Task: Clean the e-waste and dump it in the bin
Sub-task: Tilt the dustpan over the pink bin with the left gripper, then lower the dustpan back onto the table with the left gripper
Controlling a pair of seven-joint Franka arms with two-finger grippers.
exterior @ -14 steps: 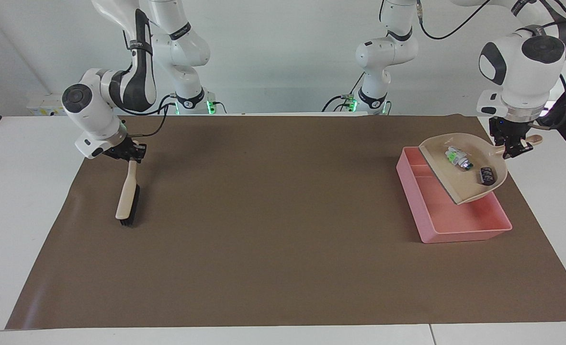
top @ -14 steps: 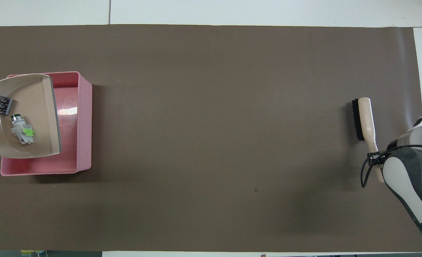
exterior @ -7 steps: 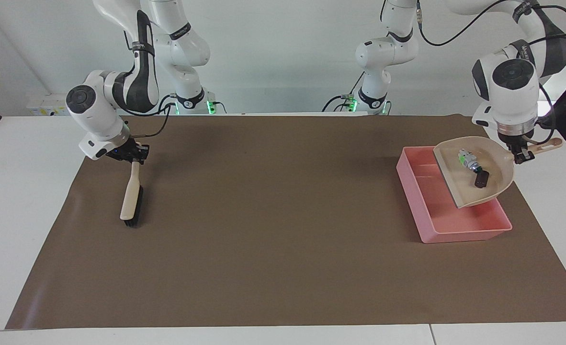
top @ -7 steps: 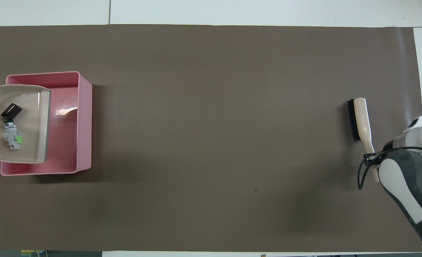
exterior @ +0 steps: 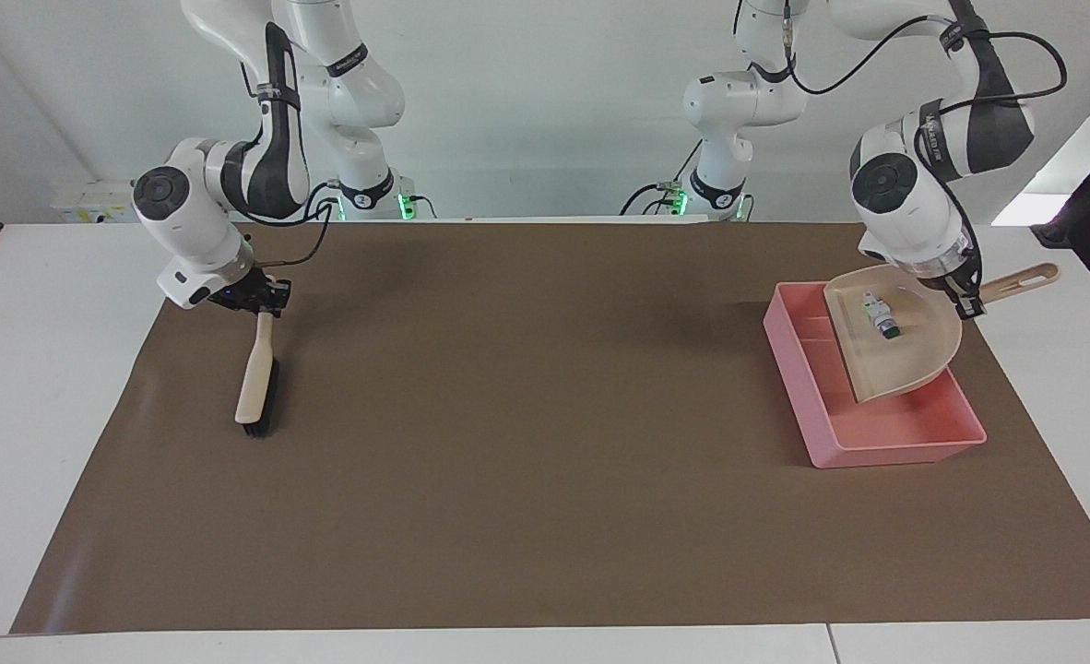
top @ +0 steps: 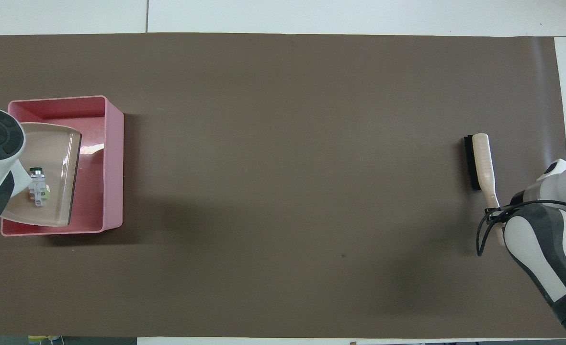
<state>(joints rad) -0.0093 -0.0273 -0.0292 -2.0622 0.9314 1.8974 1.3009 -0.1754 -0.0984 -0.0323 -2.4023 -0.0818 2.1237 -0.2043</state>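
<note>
The black bristles stand at the brown mat and the brush [exterior: 254, 378] would lie flat, so it is time for my right gripper to release the brush.
My left gripper [exterior: 969, 302] is shut on the handle of a beige dustpan [exterior: 914, 355], which it holds tilted above the pink bin [exterior: 877, 443], lip pointing down into it. One white e-waste piece [exterior: 877, 314] with green parts lies inside the pan, also seen from overhead [top: 38, 187]. In the overhead view the left wrist covers part of the dustpan [top: 48, 143] above the bin [top: 113, 158]. My right gripper [exterior: 264, 302] is shut on the handle of a beige brush [exterior: 254, 378] with black bristles, at the right arm's end of the mat.
A brown mat [exterior: 545, 443] covers most of the white table. The brush [top: 483, 160] slants down with its head close to the mat. The bin sits at the left arm's end of the mat.
The left arm has swung in over the bin and tipped the dustpan more steeply. The dark piece seen in the pan earlier no longer shows. The brush has shifted slightly.
</note>
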